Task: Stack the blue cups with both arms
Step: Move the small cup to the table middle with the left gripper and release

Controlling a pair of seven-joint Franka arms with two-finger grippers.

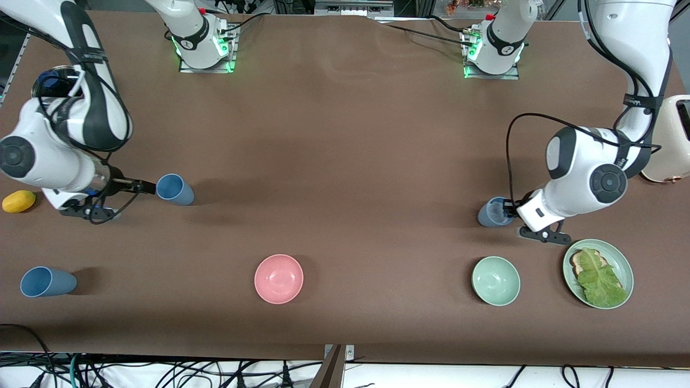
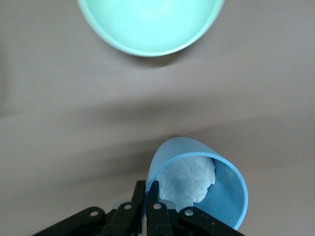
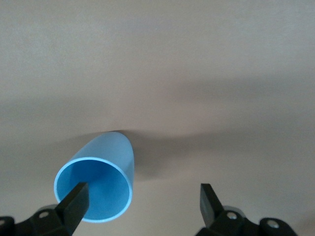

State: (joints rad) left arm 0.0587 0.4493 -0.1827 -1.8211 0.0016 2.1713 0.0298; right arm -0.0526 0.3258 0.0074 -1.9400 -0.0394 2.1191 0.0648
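Observation:
My right gripper's fingers stop short of the blue cup's rim (image 1: 167, 187) (image 3: 129, 183), so it is too early to close on it. The gripper should lower about 5 cm toward that rim next.
A greyer blue cup (image 1: 491, 213) stands at the left arm's end of the table. My left gripper (image 1: 509, 211) is shut on its rim. In the left wrist view the fingers (image 2: 146, 189) pinch the wall of this cup (image 2: 221, 196), which has something white and crumpled inside. A blue cup (image 1: 175, 189) stands beside my right gripper (image 1: 116, 198), which is open. In the right wrist view one finger (image 3: 76, 196) is still above the rim of this cup (image 3: 106, 162), and the gripper (image 3: 142, 196) holds nothing. A third blue cup (image 1: 47, 282) stands nearer the front camera.
A pink bowl (image 1: 278, 278), a green bowl (image 1: 496, 281) (its rim also shows in the left wrist view (image 2: 147, 46)) and a green plate (image 1: 625, 264) with toast and lettuce stand near the front edge. A yellow fruit (image 1: 19, 201) lies by the right arm. A white toaster (image 1: 671, 140) stands by the left arm.

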